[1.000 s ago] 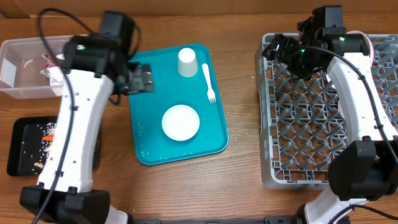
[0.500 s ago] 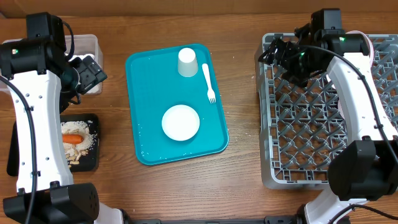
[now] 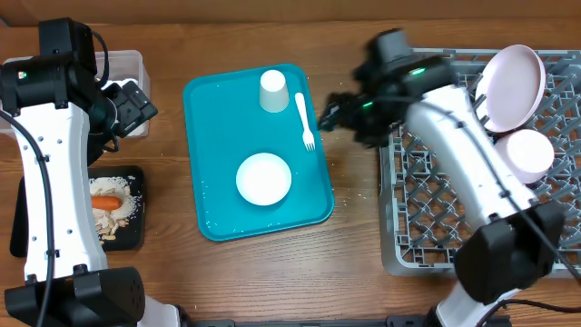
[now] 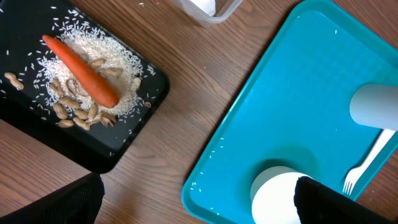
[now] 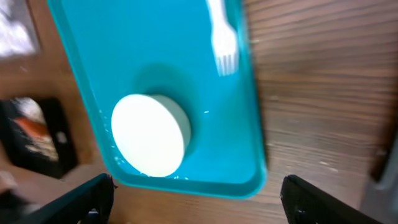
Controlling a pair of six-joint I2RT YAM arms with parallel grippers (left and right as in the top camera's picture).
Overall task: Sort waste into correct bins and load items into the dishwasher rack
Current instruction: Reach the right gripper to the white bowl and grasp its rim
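Observation:
The white bowl's body should stay free to tilt into the dishwasher rack [image 3: 436,209], so my right gripper needs to pinch the bowl by its rim on the side facing the rack.
On the teal tray [image 3: 213,136] stand a white cup [image 3: 273,89], a white fork [image 3: 305,118] and an upright white bowl [image 3: 263,178]. My right gripper [image 3: 334,115] hovers open over the tray's right edge near the fork [image 5: 224,43]; the bowl [image 5: 151,134] lies ahead of its open fingers [image 5: 336,199]. A pinkish plate [image 3: 513,86] and a second bowl [image 3: 529,153] sit in the grey dishwasher rack [image 3: 436,209]. My left gripper [image 3: 132,104] is open and empty, between the clear tub [image 3: 136,62] and the black tray [image 4: 134,127], which holds the carrot [image 4: 81,71] and beige scraps.
Bare wooden table lies between the teal tray and the rack, and along the front edge. Rice grains are scattered on the black tray and the teal tray's near corner [image 4: 199,186]. My left arm covers most of the clear tub in the overhead view.
My right arm swung left from the rack to the teal tray's right edge, uncovering the plate and bowl in the rack. My left arm drew back from the tray to the far left, then held still.

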